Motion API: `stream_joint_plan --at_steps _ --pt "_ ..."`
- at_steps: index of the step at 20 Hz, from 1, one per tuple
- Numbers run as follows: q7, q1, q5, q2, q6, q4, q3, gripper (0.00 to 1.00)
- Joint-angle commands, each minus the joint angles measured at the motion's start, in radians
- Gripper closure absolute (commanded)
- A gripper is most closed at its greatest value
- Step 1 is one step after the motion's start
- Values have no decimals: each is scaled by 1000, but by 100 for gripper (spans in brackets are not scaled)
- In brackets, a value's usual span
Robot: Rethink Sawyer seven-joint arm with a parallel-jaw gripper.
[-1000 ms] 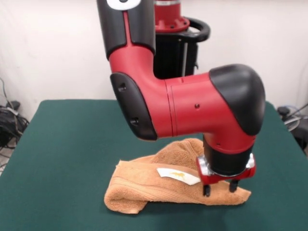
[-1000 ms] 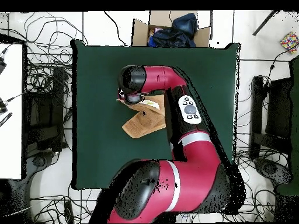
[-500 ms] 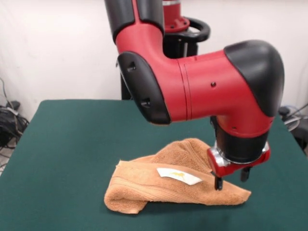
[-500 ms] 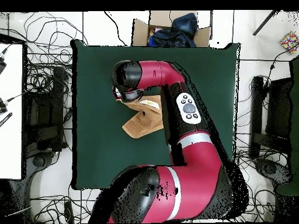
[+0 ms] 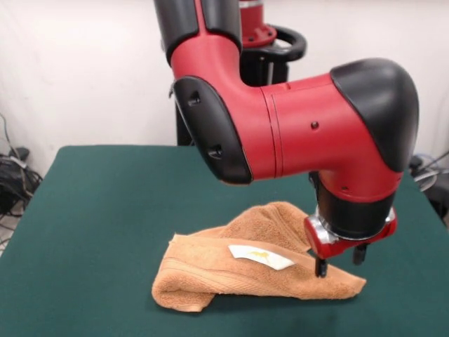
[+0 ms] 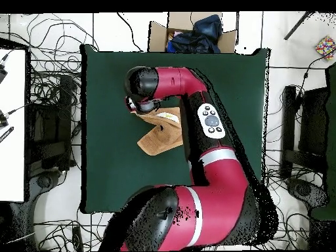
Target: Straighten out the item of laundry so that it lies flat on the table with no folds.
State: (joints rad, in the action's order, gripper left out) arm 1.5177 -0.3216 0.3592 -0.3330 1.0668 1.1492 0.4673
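Observation:
The towel's hump and rolled end are bunched up in layers. My gripper should next pinch the towel by its raised corner, where the towel's edge sticks out.
The item of laundry is an orange-tan towel lying crumpled in the near middle of the green table. Its left end is rolled under, a hump rises behind, and the white care label faces up. My gripper hangs open over the towel's right corner. One fingertip is down at the cloth and the other is just past its edge. In the overhead view the towel pokes out beside my arm, and the wrist hides the fingers.
My red arm stretches over the table beside the towel. A cardboard box holding dark cloth stands beyond the table's far edge in the overhead view. Cables lie on the floor around the table.
The gripper has shifted right along the towel toward its right corner and risen a little. The towel has kept its shape and place.

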Motion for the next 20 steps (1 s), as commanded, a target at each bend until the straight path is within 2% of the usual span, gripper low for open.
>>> stream_joint_plan --at_steps 1,7,20 --pt "-310 -7 62 82 34 -2 86 0" --pt "-316 -8 75 106 -1 -6 73 0" --pt "-301 6 25 96 47 -29 62 0"
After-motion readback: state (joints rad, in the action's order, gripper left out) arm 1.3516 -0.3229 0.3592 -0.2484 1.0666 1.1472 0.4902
